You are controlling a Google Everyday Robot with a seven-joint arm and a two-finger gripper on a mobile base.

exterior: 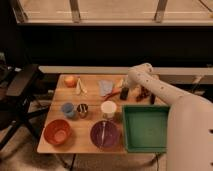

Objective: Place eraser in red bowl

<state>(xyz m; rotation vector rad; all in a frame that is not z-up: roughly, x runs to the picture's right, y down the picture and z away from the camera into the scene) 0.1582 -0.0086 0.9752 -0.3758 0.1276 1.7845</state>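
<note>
I will next grab the eraser by its dark block body [124,94] with my gripper to place it in the red bowl [57,132].
The red bowl [57,132] sits at the table's front left corner with nothing in it. My gripper [123,90] hangs low over the back middle of the table, pointing down and open, just right of the light-blue cloth. Right at its tips is a small dark block, the eraser [124,95], on the tabletop. I cannot tell whether the fingers touch it. My arm reaches in from the right and hides the table behind it.
A purple bowl [104,135] with a utensil in it stands beside the red bowl, and a green tray [145,128] fills the front right. A white cup [108,108], metal cup [82,109] and blue cup [68,109] line the middle. The light-blue cloth [105,87] and an orange fruit [70,81] lie at the back.
</note>
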